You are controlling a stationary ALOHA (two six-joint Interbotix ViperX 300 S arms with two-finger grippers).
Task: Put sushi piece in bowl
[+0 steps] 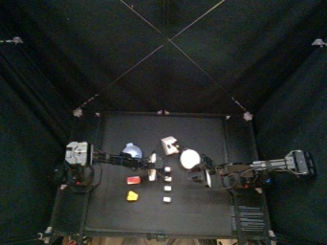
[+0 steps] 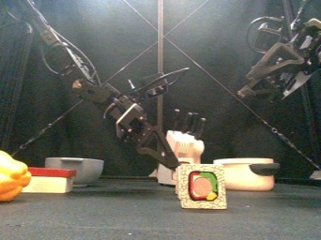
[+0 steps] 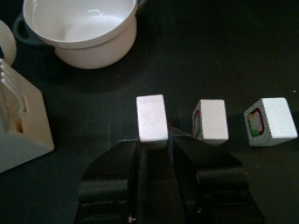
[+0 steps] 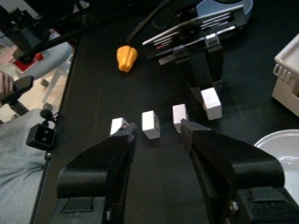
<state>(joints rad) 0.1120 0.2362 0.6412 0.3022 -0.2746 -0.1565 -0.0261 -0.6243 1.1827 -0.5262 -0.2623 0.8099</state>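
Observation:
The white sushi piece needs to go in the grey bowl (image 1: 132,150), so my left gripper will carry the piece it already holds over to the bowl next.
Several sushi pieces lie in a row mid-table (image 1: 167,180). In the left wrist view the nearest one is a plain white piece (image 3: 153,117), with a second white piece (image 3: 212,119) and one with a green and pink filling (image 3: 271,118) beyond. My left gripper (image 3: 167,145) is closed on the end piece (image 4: 211,101), its tips holding it. The right wrist view shows the left gripper (image 4: 202,74) low over that end. My right gripper (image 4: 163,140) hangs open to the right of the row, holding nothing. The white bowl (image 3: 82,31) (image 1: 189,159) stands behind the row.
A white knife block (image 2: 185,150) stands beside the bowl. A grey bowl (image 2: 73,169), a red and white block (image 2: 51,180) and a yellow pepper (image 2: 10,176) sit at the left. The front view has one sushi piece (image 2: 201,187) close up.

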